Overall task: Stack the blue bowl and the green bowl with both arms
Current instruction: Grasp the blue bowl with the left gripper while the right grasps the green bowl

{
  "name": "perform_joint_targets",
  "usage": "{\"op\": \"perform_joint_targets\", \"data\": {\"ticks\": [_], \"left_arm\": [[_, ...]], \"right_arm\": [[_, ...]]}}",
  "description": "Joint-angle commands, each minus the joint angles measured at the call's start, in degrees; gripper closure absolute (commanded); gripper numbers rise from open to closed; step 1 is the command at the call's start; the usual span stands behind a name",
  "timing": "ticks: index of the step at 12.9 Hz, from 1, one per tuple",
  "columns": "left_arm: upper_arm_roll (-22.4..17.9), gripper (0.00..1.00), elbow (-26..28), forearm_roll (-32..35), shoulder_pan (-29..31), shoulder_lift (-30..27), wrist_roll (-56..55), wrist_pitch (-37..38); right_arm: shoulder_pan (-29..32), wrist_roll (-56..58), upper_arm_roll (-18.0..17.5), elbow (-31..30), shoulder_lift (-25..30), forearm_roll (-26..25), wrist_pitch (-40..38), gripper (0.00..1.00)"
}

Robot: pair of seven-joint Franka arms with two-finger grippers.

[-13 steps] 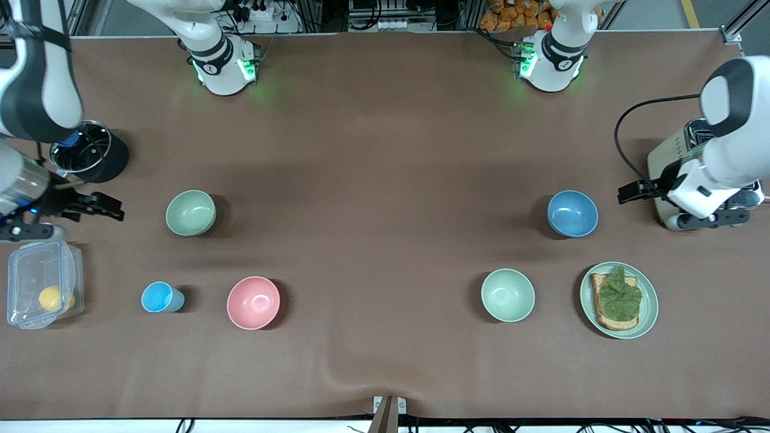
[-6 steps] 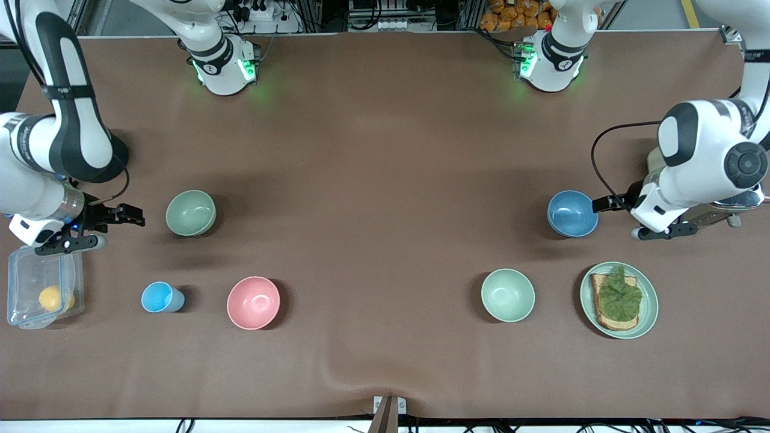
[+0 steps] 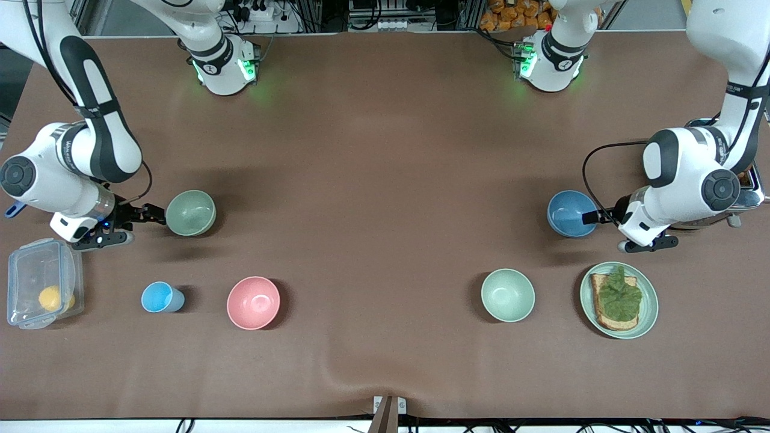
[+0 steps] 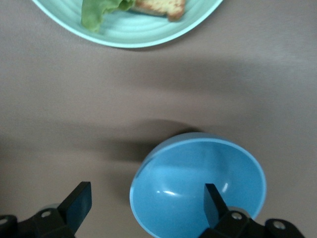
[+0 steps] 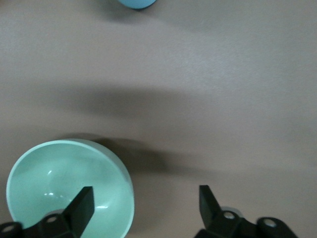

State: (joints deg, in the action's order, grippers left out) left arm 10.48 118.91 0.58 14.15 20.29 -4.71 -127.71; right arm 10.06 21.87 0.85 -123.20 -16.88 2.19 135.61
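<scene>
My left gripper's fingers are above the blue bowl's rim [image 3: 594, 205] [image 4: 132, 197], so closing now would miss it. It is too early to close, and my left gripper lowers first.
The blue bowl [image 3: 568, 211] stands upright near the left arm's end of the table. My left gripper [image 3: 595, 218] is open at its rim. In the left wrist view, one finger [image 4: 212, 201] is inside the bowl [image 4: 188, 183] and the other is outside, with the gripper [image 4: 146, 203] straddling the wall. The sage green bowl [image 3: 190, 212] stands near the right arm's end. My right gripper [image 3: 155, 214] is open at its rim. In the right wrist view, one finger [image 5: 83, 202] is over the bowl's [image 5: 59, 183] inside and the other is outside, with the gripper [image 5: 146, 204] astride the rim.
A paler mint bowl [image 3: 508, 294] and a green plate with toast [image 3: 646, 313] lie nearer the camera than the blue bowl. A pink bowl [image 3: 253, 302], a light-blue cup [image 3: 160, 297] and a clear lidded box [image 3: 36, 270] lie nearer than the green bowl. A toaster is mostly hidden by the left arm.
Both arms have swung in toward their bowls. The left gripper reached the blue bowl's rim and the right gripper reached the green bowl's rim. The bowls have not moved.
</scene>
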Motion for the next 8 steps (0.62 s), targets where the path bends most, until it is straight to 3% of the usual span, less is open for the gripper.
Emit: {"op": "perform_joint_targets", "data": {"ticks": [1, 4, 6, 7, 8], "left_arm": [[0.5, 0.0, -0.26, 0.82, 2.89, 1.76, 0.66, -0.69], [0.59, 0.0, -0.08, 0.82, 3.17, 3.0, 0.66, -0.7], [0.59, 0.0, 0.71, 0.91, 3.17, 3.61, 1.1, -0.69], [0.59, 0.0, 0.8, 0.91, 3.34, 3.79, 1.19, -0.69], [0.59, 0.06, 0.8, 1.0, 3.26, 3.79, 1.19, -0.43]], "right_arm": [[-0.83, 1.24, -0.23, -4.14, 1.24, 1.41, 3.42, 0.16], [-1.1, 2.29, -0.14, -5.21, 0.98, 1.33, 5.63, 0.19], [1.79, 6.59, -0.23, -5.38, -1.12, 1.41, 8.95, 0.2], [1.63, 6.61, -0.23, -5.56, -1.31, 1.5, 9.14, 0.29], [1.54, 6.61, -0.32, -5.65, -1.31, 1.5, 9.06, 0.4]]}}
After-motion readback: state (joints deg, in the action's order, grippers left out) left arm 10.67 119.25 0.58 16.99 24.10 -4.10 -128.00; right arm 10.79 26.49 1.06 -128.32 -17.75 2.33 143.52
